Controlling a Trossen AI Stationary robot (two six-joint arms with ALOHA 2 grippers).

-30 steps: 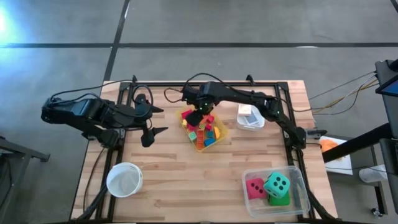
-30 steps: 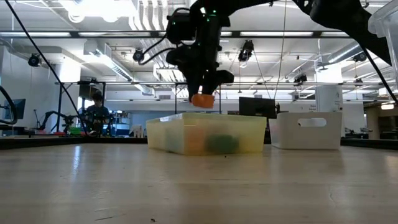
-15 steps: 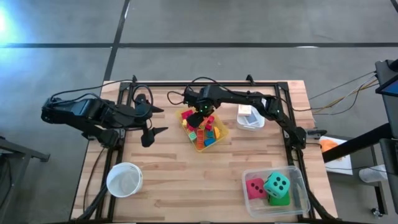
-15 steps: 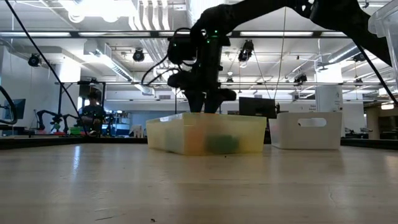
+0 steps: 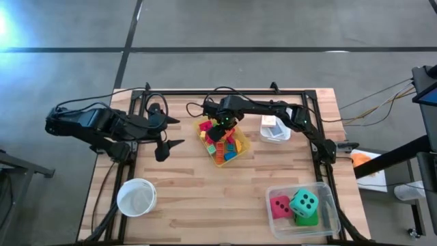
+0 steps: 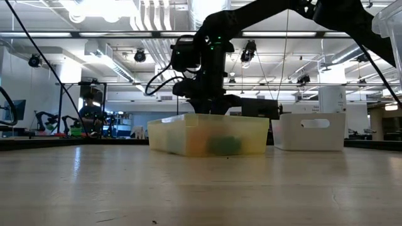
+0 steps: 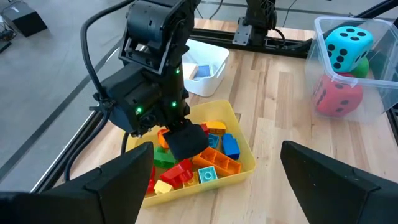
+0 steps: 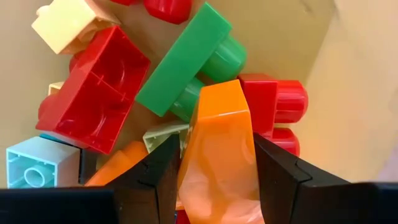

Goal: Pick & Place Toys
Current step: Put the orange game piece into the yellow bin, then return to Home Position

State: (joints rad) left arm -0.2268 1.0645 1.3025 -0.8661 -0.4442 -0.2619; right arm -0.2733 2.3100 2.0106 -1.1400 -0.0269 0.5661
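The orange block [image 8: 217, 137] stands down among the green and red blocks in the bin, so it is time for my right gripper to open now.
A yellow bin [image 5: 244, 146] near the table's middle holds many small blocks in red, green, orange, blue and yellow [image 7: 214, 155]. My right gripper [image 5: 220, 127] reaches down into this bin, shut on an orange block [image 8: 217, 137]. In the low view its fingers are hidden behind the bin's wall [image 6: 207, 135]. My left gripper [image 5: 173, 132] is open and empty, above the table left of the bin. Three big dice [image 5: 298, 203] lie in a clear bin at the near right. My right gripper pinches the orange block by two opposite sides [image 8: 198, 146] between its two fingers [image 8: 273, 168]. The fingers come from above, pointing down into the yellow bin. The block's lower end is among a green block [image 8: 186, 62] and red blocks [image 8: 277, 99]; whether it rests on them I cannot tell.
A white bin [image 5: 275, 128] stands right of the yellow bin. A round white bowl [image 5: 136, 197] stands at the near left. The clear bin [image 5: 330, 205] with the dice is at the near right. Bare wood lies between the bowl and the clear bin.
My right gripper has gone down with the orange block, from above the yellow bin's rim into the bin among the other blocks. It stays shut on the block.
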